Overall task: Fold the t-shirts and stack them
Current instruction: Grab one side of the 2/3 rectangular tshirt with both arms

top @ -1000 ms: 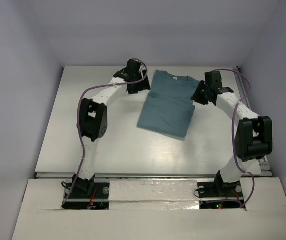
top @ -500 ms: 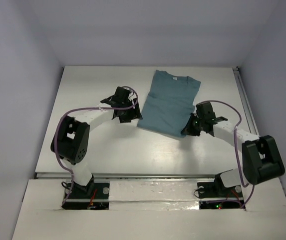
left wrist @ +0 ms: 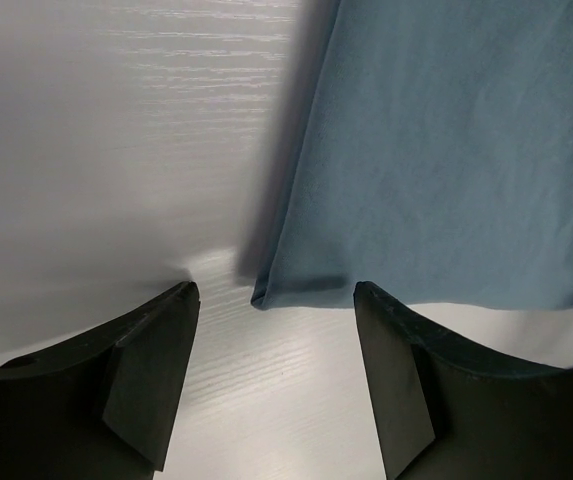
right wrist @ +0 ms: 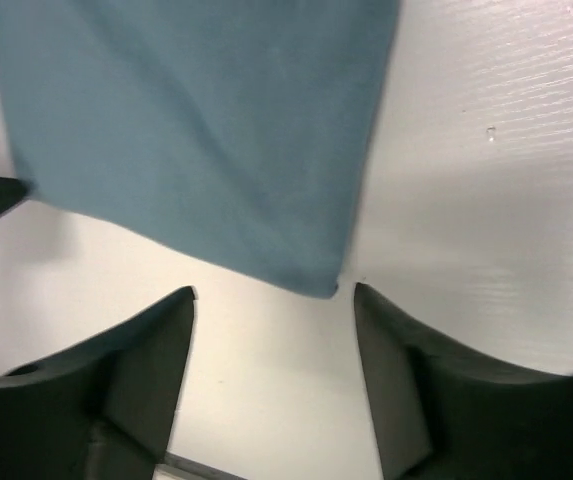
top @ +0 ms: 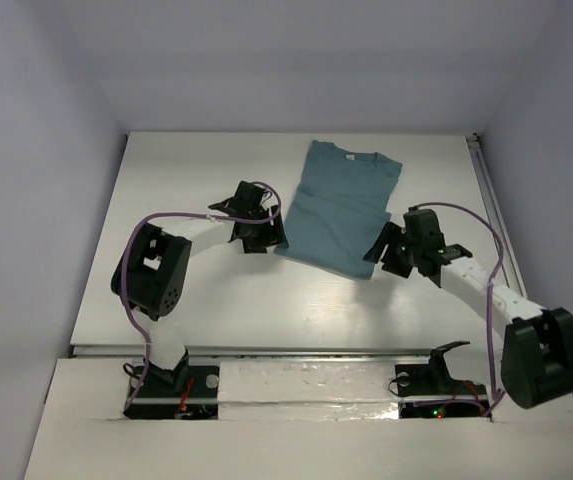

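Next, my right gripper grabs the t-shirt's near folded corner, opposite my left gripper's corner, to fold the near edge toward the collar.
A teal-blue t-shirt (top: pixel 338 208) lies flat on the white table, sleeves folded in, collar toward the far side. My left gripper (top: pixel 267 232) sits at its near left corner, jaws open with the corner between their tips. In the left wrist view that corner of the t-shirt (left wrist: pixel 446 170) lies between the left gripper's tips (left wrist: pixel 276 305). My right gripper (top: pixel 384 251) stands open beside the near right corner. In the right wrist view the t-shirt (right wrist: pixel 206 130) ends just ahead of the right gripper (right wrist: pixel 274 298), nothing between its fingers.
The white table (top: pixel 216 290) is walled by pale panels on the left, far and right sides. A metal rail (top: pixel 306 350) runs along its near edge in front of the arm bases.
Both arms have swung from the shirt's far end toward its near corners. The right gripper has opened. The right sleeve now lies folded in.
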Robot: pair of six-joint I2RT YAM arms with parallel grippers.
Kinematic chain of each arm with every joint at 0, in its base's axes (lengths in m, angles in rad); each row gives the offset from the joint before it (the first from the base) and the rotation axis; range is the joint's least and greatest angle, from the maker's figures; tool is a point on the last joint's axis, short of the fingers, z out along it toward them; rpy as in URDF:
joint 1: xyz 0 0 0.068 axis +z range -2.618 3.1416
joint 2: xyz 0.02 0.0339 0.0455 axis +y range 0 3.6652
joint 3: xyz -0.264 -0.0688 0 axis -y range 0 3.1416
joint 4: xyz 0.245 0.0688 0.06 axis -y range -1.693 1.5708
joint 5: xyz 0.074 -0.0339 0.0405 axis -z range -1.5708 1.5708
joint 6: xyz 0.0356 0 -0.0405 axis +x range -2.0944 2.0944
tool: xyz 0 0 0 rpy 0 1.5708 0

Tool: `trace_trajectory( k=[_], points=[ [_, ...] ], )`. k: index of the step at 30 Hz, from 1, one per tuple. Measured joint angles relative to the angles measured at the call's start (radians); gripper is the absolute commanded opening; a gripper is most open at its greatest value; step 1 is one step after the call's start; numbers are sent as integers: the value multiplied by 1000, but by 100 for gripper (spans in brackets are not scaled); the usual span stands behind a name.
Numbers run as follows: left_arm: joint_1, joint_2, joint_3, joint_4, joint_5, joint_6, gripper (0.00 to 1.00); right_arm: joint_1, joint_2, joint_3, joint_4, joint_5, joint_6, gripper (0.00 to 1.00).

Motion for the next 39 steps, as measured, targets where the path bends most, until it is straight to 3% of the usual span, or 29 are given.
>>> trace_trajectory(
  k=[5, 10, 12, 17, 23, 27, 30, 32, 37, 39],
  points=[
    [-6, 12, 0, 15, 11, 0, 50, 0, -75, -59, 13, -16, 36, 75],
    [-13, 24, 0, 23, 16, -5, 38, -6, -14, -187, 129, -82, 119, 73],
    [-17, 28, 0, 31, 19, -9, 26, -3, 12, -204, 210, -110, 154, 72],
    [-23, 38, -3, 40, 13, -13, 11, -2, 72, -230, 365, -129, 233, 54],
    [-25, 38, -14, 64, 13, -23, 8, -2, 40, -281, 400, -51, 326, 48],
    [-25, 38, -16, 67, 9, -34, 19, -1, -32, -320, 378, 10, 354, 44],
    [-25, 38, -18, 74, 8, -47, 14, -1, -28, -320, 368, 24, 358, 35],
    [-25, 38, -21, 78, 6, -53, 1, -1, -10, -314, 371, 23, 362, 26],
    [-32, 19, -54, 118, -8, -73, 0, -1, 26, -304, 378, 14, 356, 3],
    [-34, -7, -92, 139, -25, -89, 0, -1, 36, -293, 371, 9, 343, 0]
  ],
)
